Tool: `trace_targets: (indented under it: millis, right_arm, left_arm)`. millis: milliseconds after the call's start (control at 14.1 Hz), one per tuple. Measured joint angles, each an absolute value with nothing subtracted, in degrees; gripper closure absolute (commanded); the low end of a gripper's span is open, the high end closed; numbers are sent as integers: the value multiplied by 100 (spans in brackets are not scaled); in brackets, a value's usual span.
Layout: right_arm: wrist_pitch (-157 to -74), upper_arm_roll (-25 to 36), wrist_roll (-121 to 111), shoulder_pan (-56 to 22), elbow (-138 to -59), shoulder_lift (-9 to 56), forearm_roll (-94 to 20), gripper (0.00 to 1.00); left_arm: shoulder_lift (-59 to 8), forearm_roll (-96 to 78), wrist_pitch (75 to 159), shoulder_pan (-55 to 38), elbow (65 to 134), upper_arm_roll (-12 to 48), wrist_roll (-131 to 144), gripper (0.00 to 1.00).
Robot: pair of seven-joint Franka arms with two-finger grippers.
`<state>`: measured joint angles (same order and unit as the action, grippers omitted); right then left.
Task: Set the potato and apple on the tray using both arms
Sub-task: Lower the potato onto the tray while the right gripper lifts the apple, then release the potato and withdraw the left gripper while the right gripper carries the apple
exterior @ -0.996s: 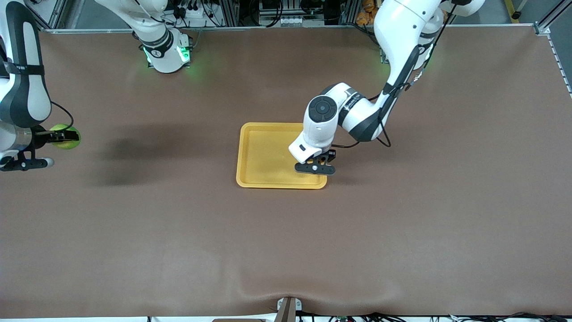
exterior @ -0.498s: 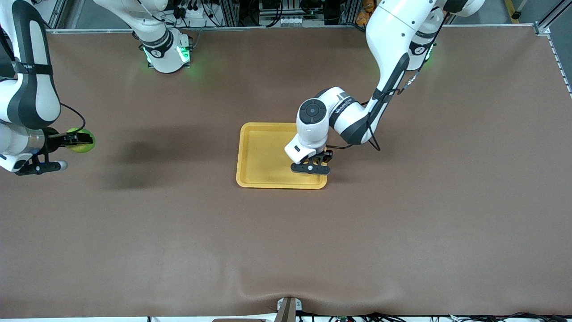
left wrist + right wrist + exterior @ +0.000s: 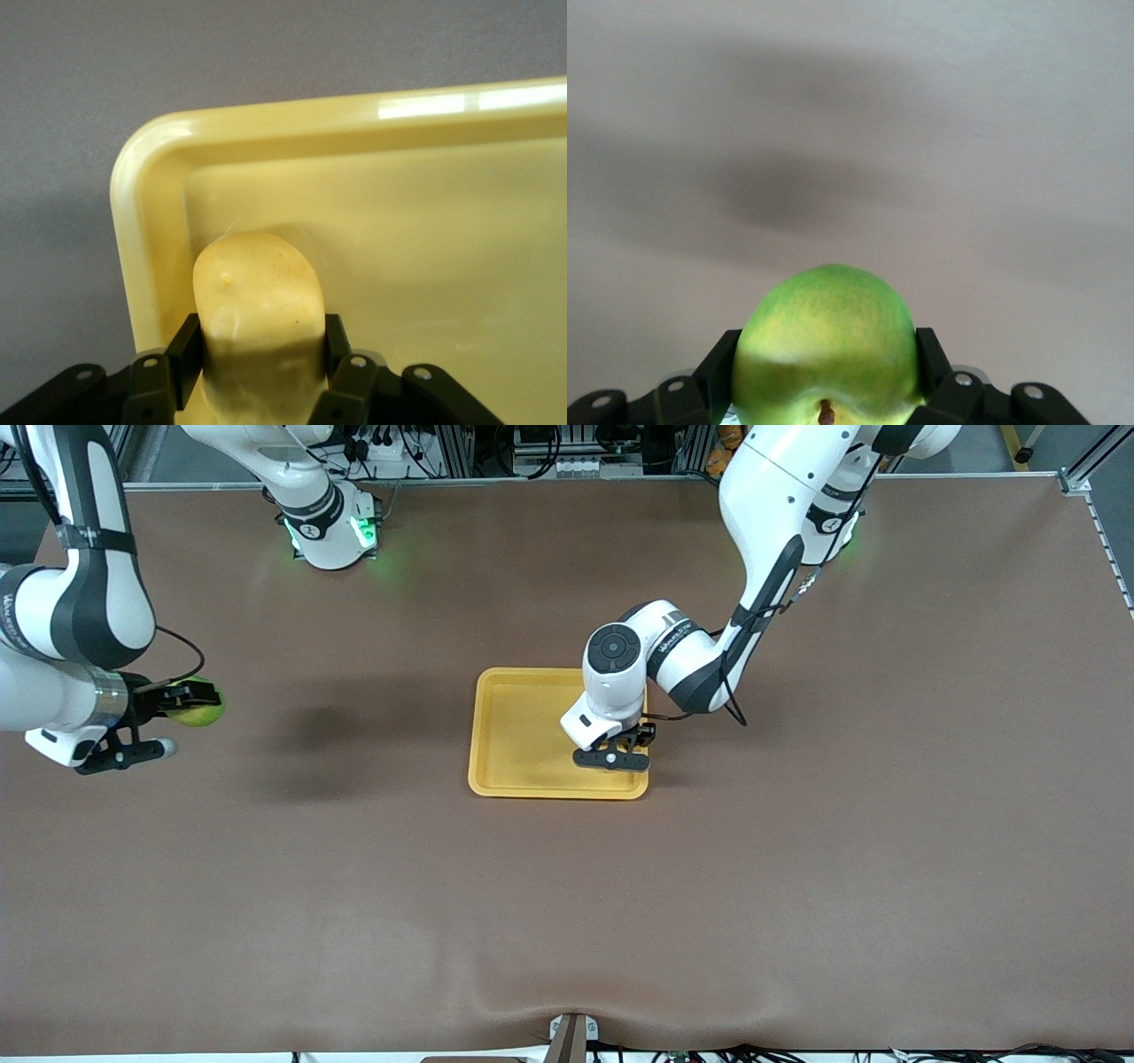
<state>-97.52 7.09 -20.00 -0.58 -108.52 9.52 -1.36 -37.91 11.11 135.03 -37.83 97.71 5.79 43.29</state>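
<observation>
The potato (image 3: 257,297) is inside the tray's rim (image 3: 142,221) and would rest in the tray, so I should let go of it with my left gripper now.
The yellow-orange tray (image 3: 518,726) lies at the table's middle. My left gripper (image 3: 611,758) is shut on the potato (image 3: 257,297), a lumpy yellow-orange piece, and holds it low over the tray's corner nearest the front camera on the left arm's side. The tray's rim (image 3: 146,221) shows in the left wrist view beside my left gripper (image 3: 259,350). The potato is hidden in the front view. My right gripper (image 3: 177,703) is shut on the green apple (image 3: 200,702) above bare table toward the right arm's end, well apart from the tray. In the right wrist view the apple (image 3: 826,341) fills my right gripper (image 3: 826,365).
The brown table mat (image 3: 567,903) stretches wide around the tray. The right arm's base (image 3: 326,527) stands at the table's edge farthest from the front camera. A small bracket (image 3: 570,1036) sits at the nearest edge.
My right gripper has carried the apple toward the tray. My left gripper has shifted a little farther in over the tray with the potato.
</observation>
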Motion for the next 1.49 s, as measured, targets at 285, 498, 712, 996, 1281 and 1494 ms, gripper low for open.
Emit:
trace_targets:
  millis: [285,498,712,996,1281,1494]
  right_arm:
    - [-9720,711,-1798,-231,-10882,876,-371,100]
    - [-9720,709,-1225,-606,-10924,790,-545,100]
    - [-9741,699,-415,-1233,-10925,706,-562,100]
    - [-9847,695,312,-1744,-10966,662,-565,100]
    - [-10395,696,881,-2198,-11299,633,-690,100]
    - [-10984,692,1575,-2743,-11631,621,-741,100]
  left_arm:
    - [-3791,1175,13503,-3782,9753,560,4409,40]
    - [-3791,1182,13503,-3783,9753,560,4425,8]
    - [-3791,1183,13503,-3783,9747,560,4547,0]
    - [-3768,1186,13503,-3769,9652,555,4689,0]
    - [-3436,1191,13070,-3590,9435,510,4692,0]
    - [-2966,1192,12412,-3371,9213,503,4692,0]
